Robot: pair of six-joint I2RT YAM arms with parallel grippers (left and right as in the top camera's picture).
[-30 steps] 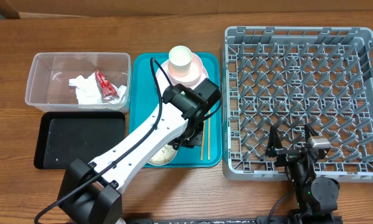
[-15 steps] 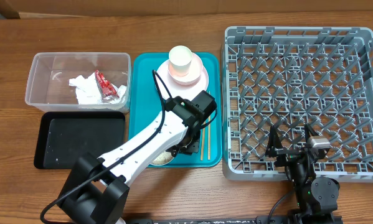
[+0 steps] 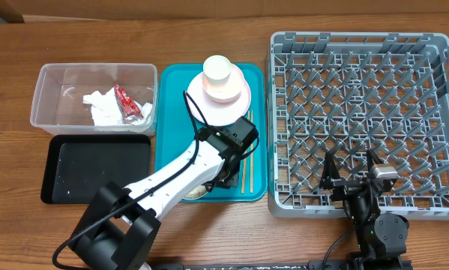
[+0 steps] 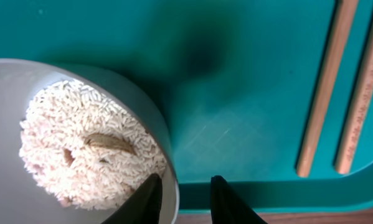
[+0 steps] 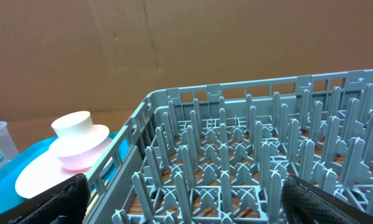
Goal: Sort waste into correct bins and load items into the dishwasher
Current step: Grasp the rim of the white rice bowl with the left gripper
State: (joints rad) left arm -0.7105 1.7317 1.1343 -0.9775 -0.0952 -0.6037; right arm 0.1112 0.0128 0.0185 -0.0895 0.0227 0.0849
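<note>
The left gripper grabs the white bowl's rim [image 4: 174, 185] on the chopstick side next, one finger inside, leaving the rest open to tip rice into the black tray.
A white bowl [image 4: 142, 106] holding rice [image 4: 80, 149] sits at the front of the teal tray [image 4: 248, 124]. My left gripper [image 4: 183, 199] straddles its rim, partly open. One finger is inside against the rice; the other is outside, with a gap to the wall. Two chopsticks [image 4: 323, 93] lie just to the right. Overhead, the left gripper [image 3: 218, 180] hides most of the bowl [image 3: 194, 192]. A white cup [image 3: 218, 71] is stacked in a pink cup on the plate [image 3: 235, 105]. My right gripper [image 3: 351, 176] stands open over the dishwasher rack [image 3: 363, 45].
The clear tub [image 3: 59, 79] at the left holds crumpled tissue [image 3: 100, 109] and a red wrapper [image 3: 127, 103]. The black tray [image 3: 97, 169] lies in front of it. The rack's pegs [image 5: 236, 155] fill the right wrist view.
My left wrist has drawn back toward the tray's front edge over the bowl, uncovering more of the plate. The right arm has not moved.
</note>
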